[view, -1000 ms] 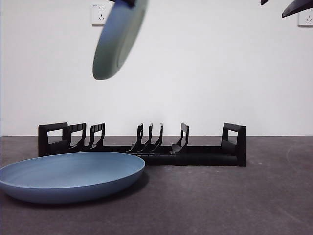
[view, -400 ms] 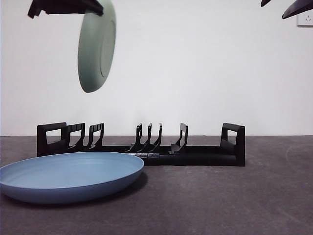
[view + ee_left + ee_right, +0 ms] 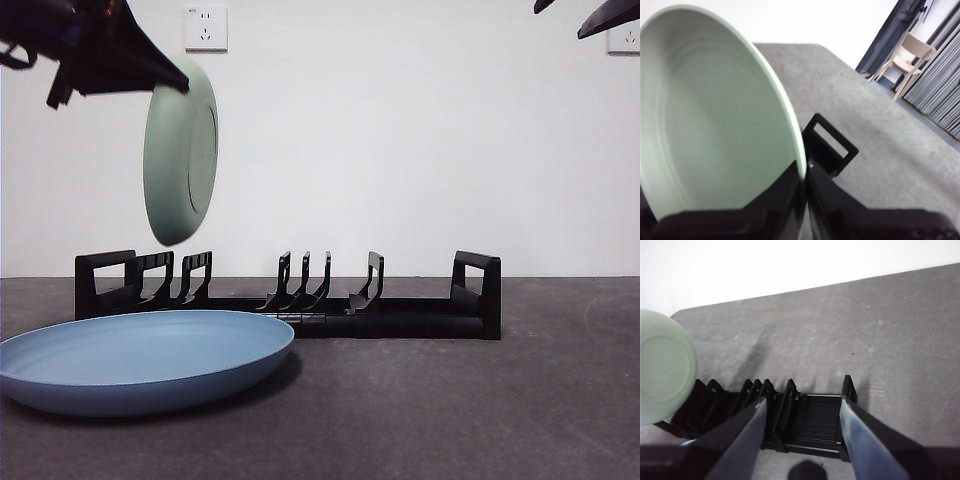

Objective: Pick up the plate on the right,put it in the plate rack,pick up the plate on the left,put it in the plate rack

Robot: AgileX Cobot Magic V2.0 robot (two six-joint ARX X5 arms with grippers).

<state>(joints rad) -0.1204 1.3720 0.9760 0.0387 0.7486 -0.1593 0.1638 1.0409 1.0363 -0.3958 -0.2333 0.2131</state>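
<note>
The blue plate is far wider across its broad side (image 3: 145, 345) than open fingers, so my right gripper will grab the blue plate by its thin rim (image 3: 290, 335) next.
A pale green plate (image 3: 181, 150) hangs nearly upright in the air above the left end of the black plate rack (image 3: 290, 297). My left gripper (image 3: 150, 75) is shut on its upper rim; in the left wrist view the jaws pinch the green plate (image 3: 715, 120) at its edge, left gripper (image 3: 804, 172), with a rack handle (image 3: 830, 150) below. A blue plate (image 3: 145, 358) lies flat on the table in front of the rack's left part. My right gripper (image 3: 800, 415) is open, high above the plate rack (image 3: 775, 415), and also sees the green plate (image 3: 665, 365).
The dark grey table (image 3: 450, 400) runs to a white wall with power sockets (image 3: 206, 28). The right arm shows only as black tips (image 3: 605, 15) at the top right corner. A chair (image 3: 905, 57) and curtains stand beyond the table's end.
The left gripper has carried the green plate down and to the left, turning it closer to upright over the rack's left end. The blue plate and right arm stay put.
</note>
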